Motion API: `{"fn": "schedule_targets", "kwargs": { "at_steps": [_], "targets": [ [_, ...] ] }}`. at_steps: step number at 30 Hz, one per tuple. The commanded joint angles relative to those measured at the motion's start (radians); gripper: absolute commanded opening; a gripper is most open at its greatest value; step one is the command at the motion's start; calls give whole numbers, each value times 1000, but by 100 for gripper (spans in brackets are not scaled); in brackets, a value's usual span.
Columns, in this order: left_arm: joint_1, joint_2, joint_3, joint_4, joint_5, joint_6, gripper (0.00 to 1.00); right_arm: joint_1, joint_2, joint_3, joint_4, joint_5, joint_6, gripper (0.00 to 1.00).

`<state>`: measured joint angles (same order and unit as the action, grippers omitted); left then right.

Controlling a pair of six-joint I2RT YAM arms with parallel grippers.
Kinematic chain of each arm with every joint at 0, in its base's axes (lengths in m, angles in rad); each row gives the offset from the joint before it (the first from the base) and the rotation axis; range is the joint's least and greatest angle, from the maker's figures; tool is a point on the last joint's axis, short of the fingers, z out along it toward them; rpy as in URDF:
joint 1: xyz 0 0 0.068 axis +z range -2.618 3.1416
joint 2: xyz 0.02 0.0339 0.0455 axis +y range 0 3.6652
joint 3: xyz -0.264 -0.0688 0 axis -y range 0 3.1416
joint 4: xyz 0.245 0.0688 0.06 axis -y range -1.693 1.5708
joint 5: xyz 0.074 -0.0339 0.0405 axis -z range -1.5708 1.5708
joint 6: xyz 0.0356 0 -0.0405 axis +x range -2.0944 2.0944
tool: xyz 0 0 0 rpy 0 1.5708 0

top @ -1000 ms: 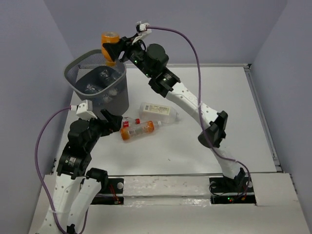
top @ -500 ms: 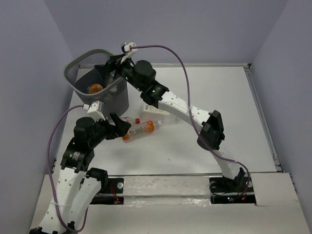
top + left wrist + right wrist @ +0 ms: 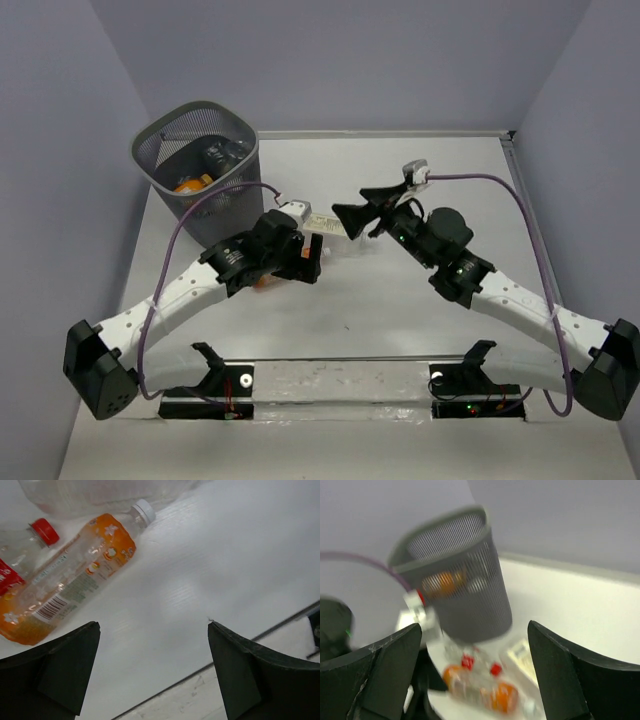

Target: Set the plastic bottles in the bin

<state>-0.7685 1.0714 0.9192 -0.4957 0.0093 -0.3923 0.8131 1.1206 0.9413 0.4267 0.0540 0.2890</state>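
My left gripper grabs the orange bottle by its label around the middle next, which leaves the bottle's base free to enter the bin (image 3: 195, 150).
The grey mesh bin (image 3: 195, 150) stands at the back left, with an orange bottle (image 3: 185, 185) and other bottles inside. My left gripper (image 3: 308, 265) is open and empty, low over the table beside the lying bottles. In the left wrist view (image 3: 152, 625) it faces an orange bottle (image 3: 75, 587), a red-capped clear bottle (image 3: 20, 550) and a large clear bottle (image 3: 100, 495). My right gripper (image 3: 352, 208) is open and empty, above the squarish white-label bottle (image 3: 322, 222). Its blurred view (image 3: 475, 627) shows the bin (image 3: 455, 575) and the table bottles (image 3: 480, 685).
The left arm (image 3: 200, 285) lies stretched across the table's left half and hides most of the lying bottles from above. A purple cable (image 3: 190, 215) loops beside the bin. The raised table edge (image 3: 540, 240) runs along the right.
The right gripper let an orange bottle go into the bin and has pulled back down to the right, empty. The left arm has stretched out to the right over the lying bottles.
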Motion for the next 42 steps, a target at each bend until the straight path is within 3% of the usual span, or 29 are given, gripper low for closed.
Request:
{"fn": "schedule_targets", "kwargs": {
  "at_steps": [1,6,11,29,32,36,37,40,42],
  "targets": [
    [-20,148,101,-61,-252,147,99,-14,-142,-225,-77,53,131,91],
    [-23,268,60,28,-272,277,99,-35,-306,-377,-115,70,187,89],
    [-23,323,63,97,-272,332,99,-35,-432,-409,-172,129,187,89],
    [-17,579,116,132,-212,352,98,-35,-479,-366,-269,75,226,89],
    [-28,567,115,128,-187,345,93,-35,-476,-358,-287,78,222,89],
    [-51,463,80,117,-132,326,75,-35,-476,-340,-319,75,211,89],
    [-54,441,70,109,-120,313,67,-35,-475,-319,-328,73,196,89],
    [-61,337,37,86,-104,291,63,-35,-466,-282,-353,34,156,87],
    [-72,226,32,91,-92,264,51,-35,-452,-233,-385,-9,86,86]
  ]
}}
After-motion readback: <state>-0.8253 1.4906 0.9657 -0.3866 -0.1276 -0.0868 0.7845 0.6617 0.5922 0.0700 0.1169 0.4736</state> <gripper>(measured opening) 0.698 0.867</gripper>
